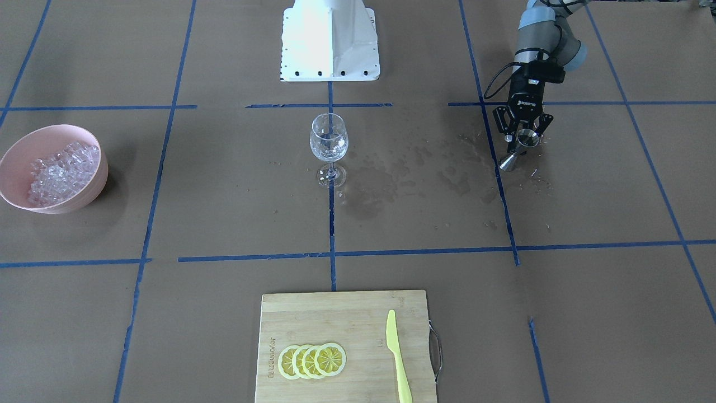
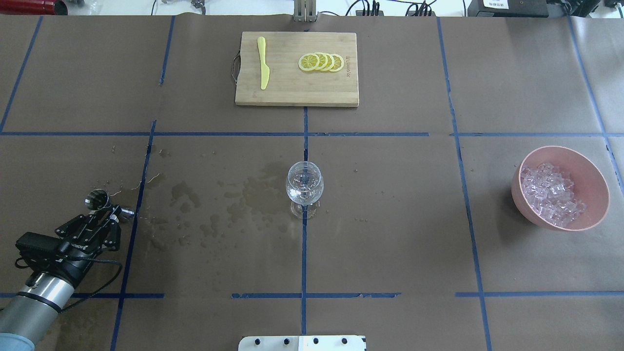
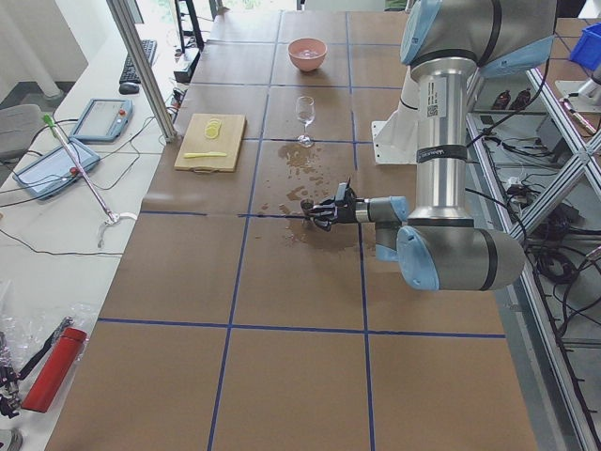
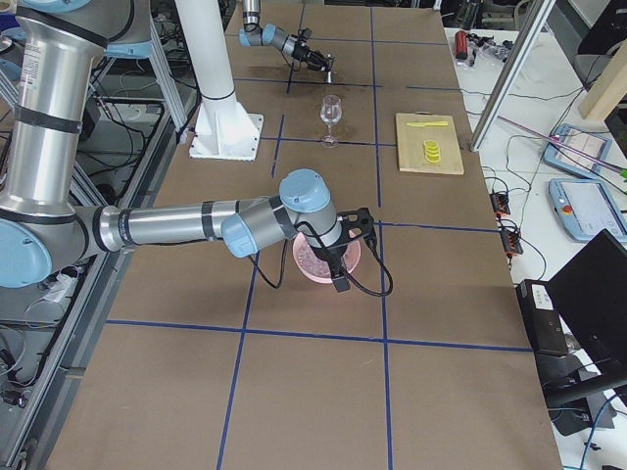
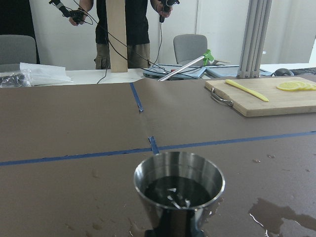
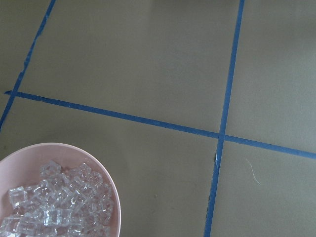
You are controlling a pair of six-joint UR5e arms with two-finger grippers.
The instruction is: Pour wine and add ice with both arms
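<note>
The left gripper grabs the jigger's narrow middle (image 1: 517,150) next, to keep the jigger upright with dark liquid in its open upper cup.
A clear wine glass (image 1: 328,143) stands upright at the table's middle and also shows in the overhead view (image 2: 304,185). My left gripper (image 1: 523,140) is low over the table, its fingers closed on the waist of a steel jigger (image 2: 96,200). The jigger is held upright. The ice (image 2: 548,195) is a heap of small clear cubes in a pink bowl (image 2: 599,180). My right gripper (image 4: 343,259) hovers over that bowl. I cannot tell if it is open. Its wrist view shows the ice (image 6: 54,207) below, with no fingers in view.
A wooden cutting board (image 1: 335,319) at the operators' edge holds a yellow-green knife (image 1: 397,352) and lemon slices (image 1: 313,360). Wet patches (image 1: 391,179) lie between the glass and the jigger. The white robot base (image 1: 330,45) stands behind the glass.
</note>
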